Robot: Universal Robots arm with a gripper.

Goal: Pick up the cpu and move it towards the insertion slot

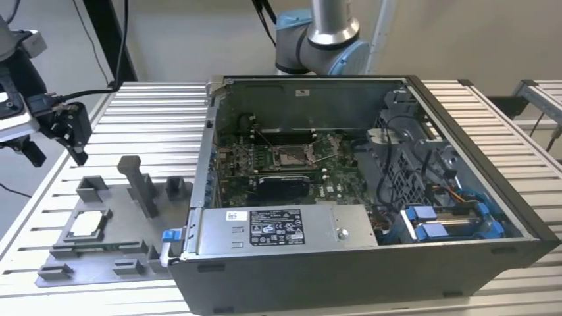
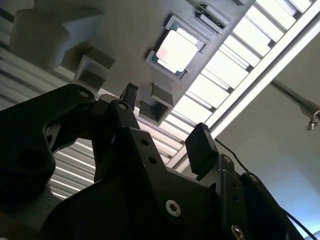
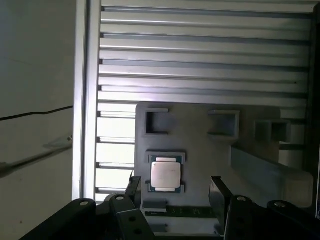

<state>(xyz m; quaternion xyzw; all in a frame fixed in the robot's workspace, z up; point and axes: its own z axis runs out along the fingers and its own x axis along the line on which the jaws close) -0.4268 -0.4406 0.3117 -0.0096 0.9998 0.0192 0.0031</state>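
Observation:
The robot next needs to pick up the cpu (image 1: 88,224) with its gripper by the cpu's open side edges to move it, since raised tray bars hug both of the cpu's rimmed ends.
The cpu (image 1: 88,224) is a thin silvery square lying flat in a recess of the grey tray (image 1: 99,264) at the exterior view's left. In both wrist views the cpu (image 3: 166,174) (image 2: 176,50) lies beyond the fingertips, untouched. My gripper (image 1: 56,157) hangs well above the table, up and to the left of the cpu in the exterior view. It is open (image 3: 175,187) (image 2: 167,120), with nothing between its fingers (image 3: 134,185). The insertion slot (image 1: 294,155) has a shiny metal frame and sits on the motherboard inside the open computer case.
The open computer case (image 1: 369,257) takes up the table's middle and right, with a power supply (image 1: 272,227) and blue cables (image 1: 439,220) near its front wall. Grey upright posts (image 1: 141,184) rise from the tray. The arm's base (image 1: 320,39) stands behind the case on the slatted table (image 1: 149,112).

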